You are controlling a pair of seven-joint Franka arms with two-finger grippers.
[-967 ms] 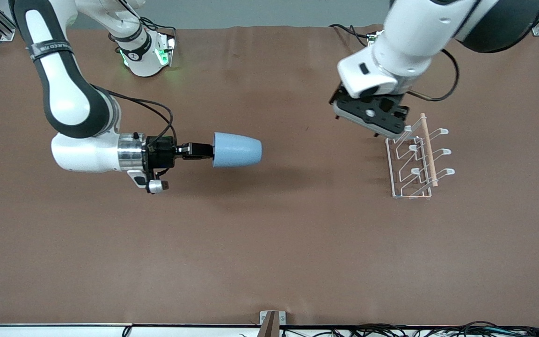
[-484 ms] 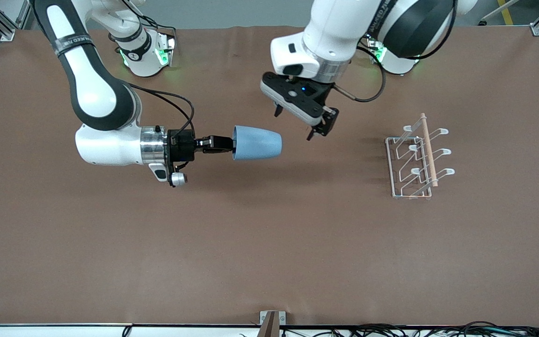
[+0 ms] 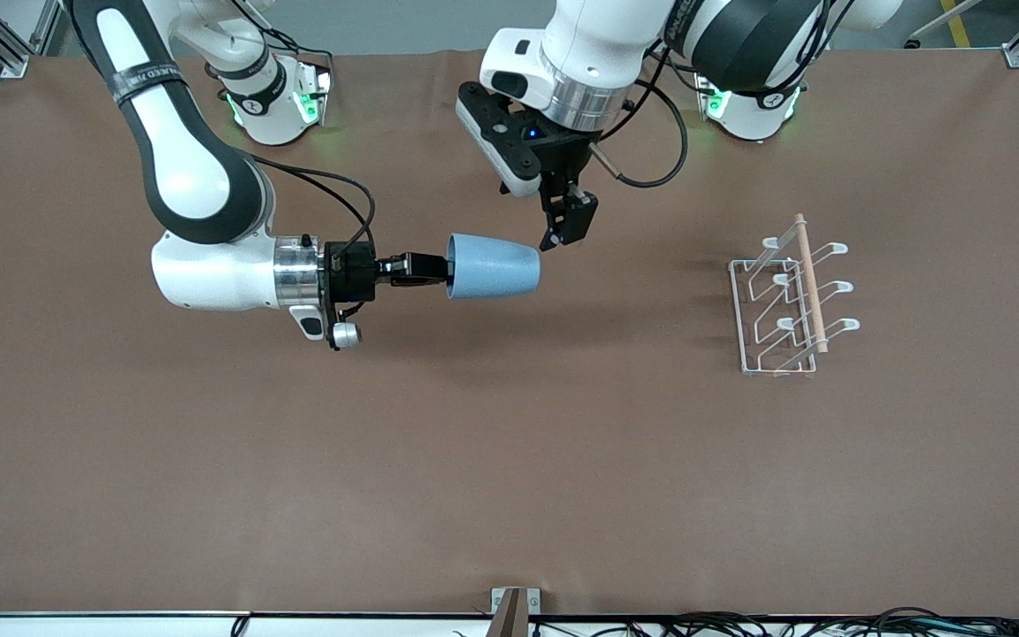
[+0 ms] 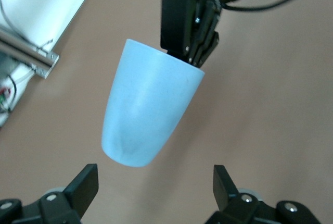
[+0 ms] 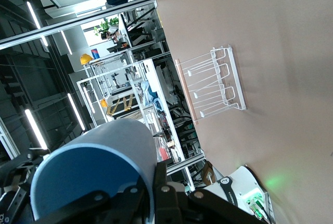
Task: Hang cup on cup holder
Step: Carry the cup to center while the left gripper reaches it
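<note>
The cup's rim has to stay free for hanging on the cup holder [image 3: 784, 301]. My left gripper needs to grab the light-blue cup by its base end [image 3: 527, 269] next.
A light-blue cup [image 3: 494, 266] hangs on its side above the middle of the table, its base pointing toward the left arm's end. My right gripper [image 3: 432, 266] is shut on the cup's rim, one finger inside [image 5: 156, 185] and one outside. My left gripper [image 3: 565, 228] hangs open just off the cup's base, touching nothing. In the left wrist view the cup [image 4: 151, 109] sits a little way off my open left gripper [image 4: 155, 185]. The white wire cup holder [image 3: 784, 301] with its wooden rod stands on the table toward the left arm's end, also seen as the cup holder [image 5: 213, 83].
The brown table mat [image 3: 509, 460] stretches bare nearer the front camera. Both arm bases [image 3: 271, 97] stand along the edge farthest from that camera. Cables [image 3: 739, 624] run along the nearest edge.
My left arm has swung from above the cup holder to the cup's base. My right arm has carried the cup a little toward the left arm's end.
</note>
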